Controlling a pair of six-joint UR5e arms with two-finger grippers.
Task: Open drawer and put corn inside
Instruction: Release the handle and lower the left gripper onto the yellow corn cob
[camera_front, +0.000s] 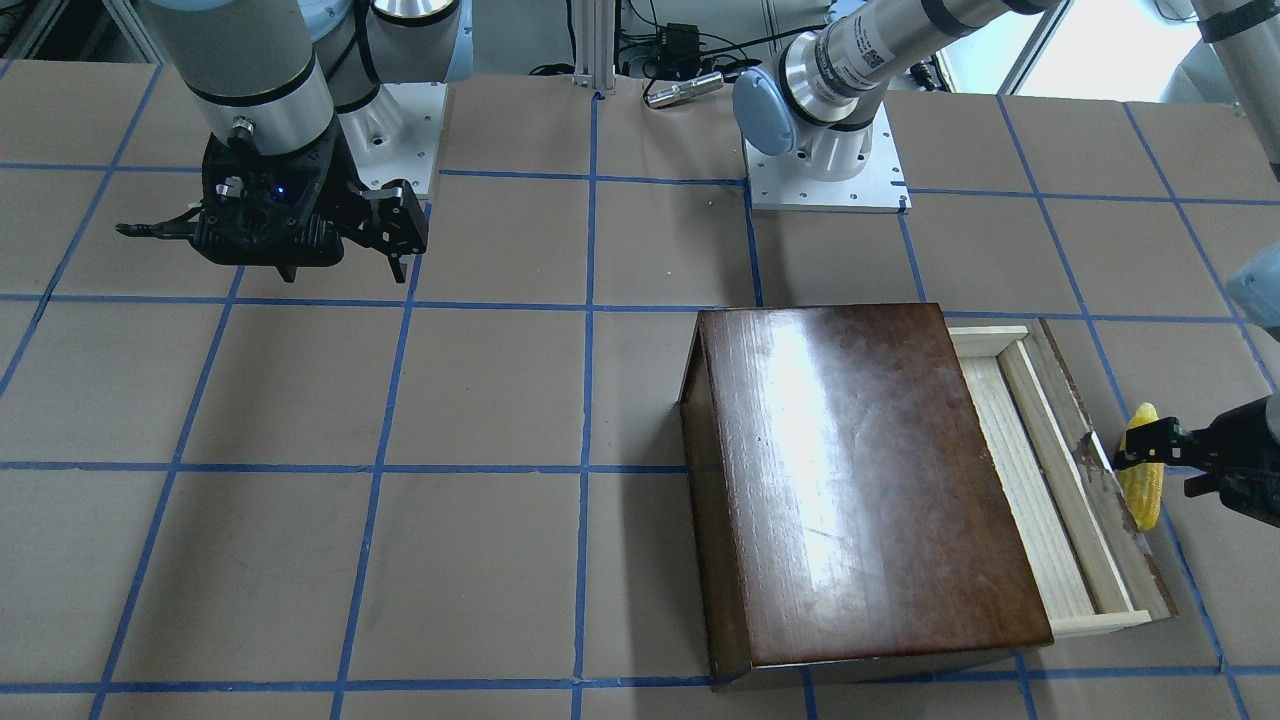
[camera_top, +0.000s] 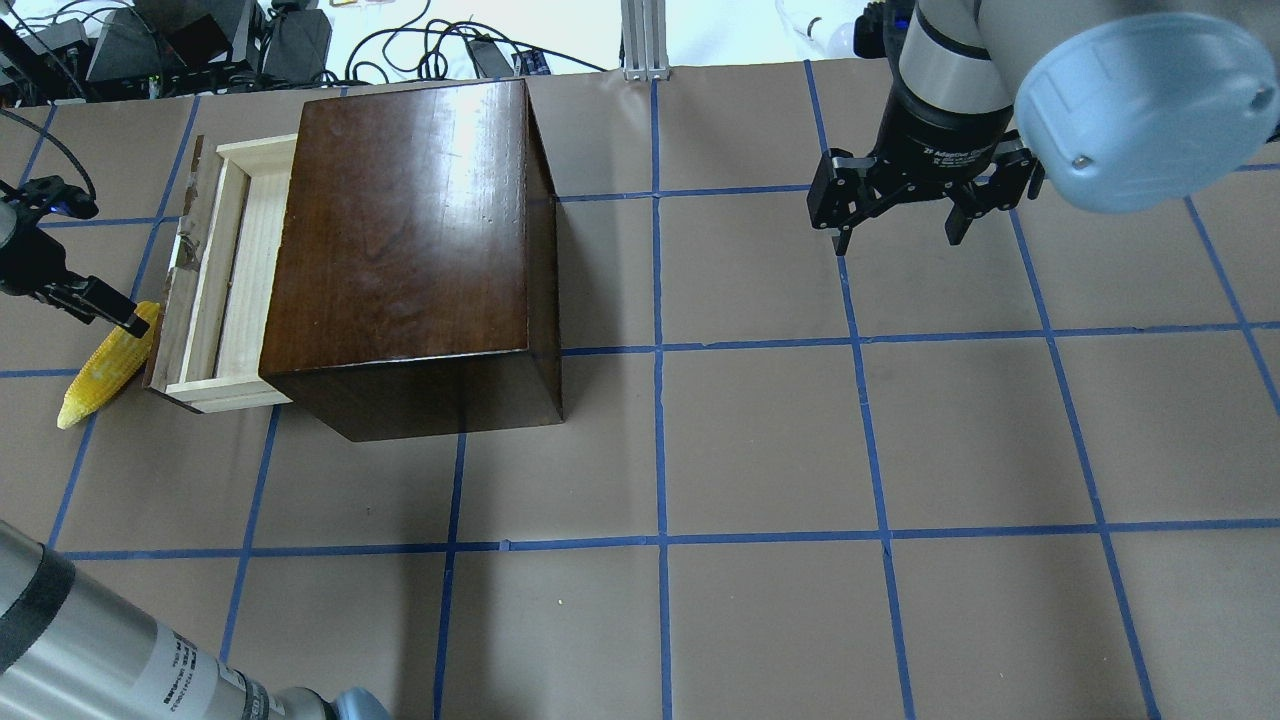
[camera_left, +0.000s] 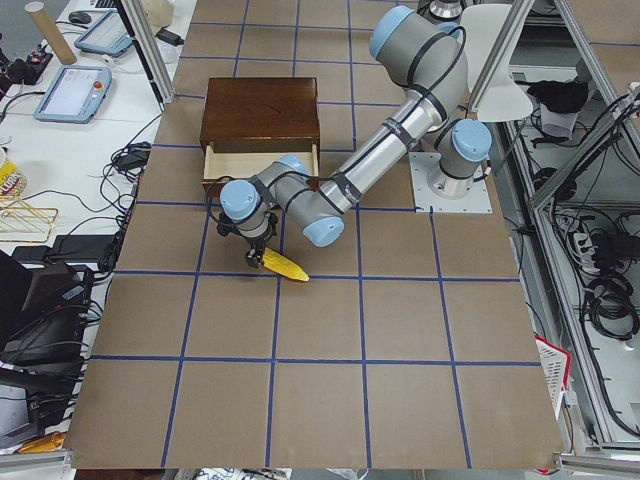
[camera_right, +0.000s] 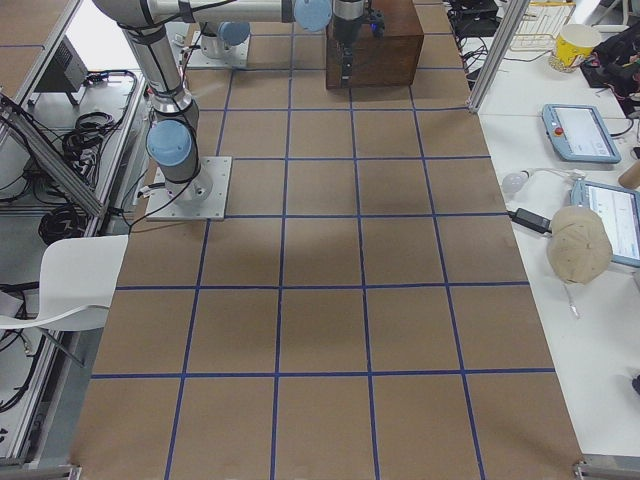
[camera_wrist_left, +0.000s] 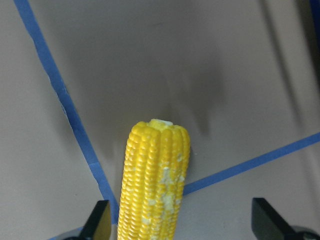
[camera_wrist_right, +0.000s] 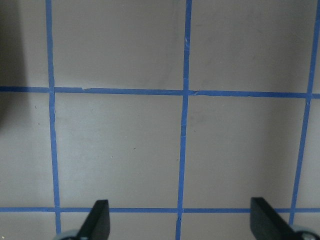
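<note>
My left gripper is to grab the yellow corn around its middle (camera_wrist_left: 147, 215) next, and then I should put the corn inside the drawer.
The dark-brown box (camera_top: 410, 240) stands on the table with its drawer (camera_top: 225, 270) pulled partly out, the pale wood tray empty; the drawer also shows in the front view (camera_front: 1040, 470). The yellow corn (camera_top: 105, 368) lies on the table just outside the drawer's front panel, its point away from the gripper. My left gripper (camera_top: 118, 318) is open and low over the corn's thick end. In the left wrist view the corn (camera_wrist_left: 155, 185) lies between the spread fingertips (camera_wrist_left: 102, 222), nearer the left one. My right gripper (camera_top: 897, 235) is open and empty, above the table far from the box.
The table (camera_top: 760, 450) is brown board with a blue tape grid. Cables and equipment (camera_top: 200, 40) lie past the far edge behind the box. The left arm's base (camera_front: 825, 170) stands close behind the box in the front view.
</note>
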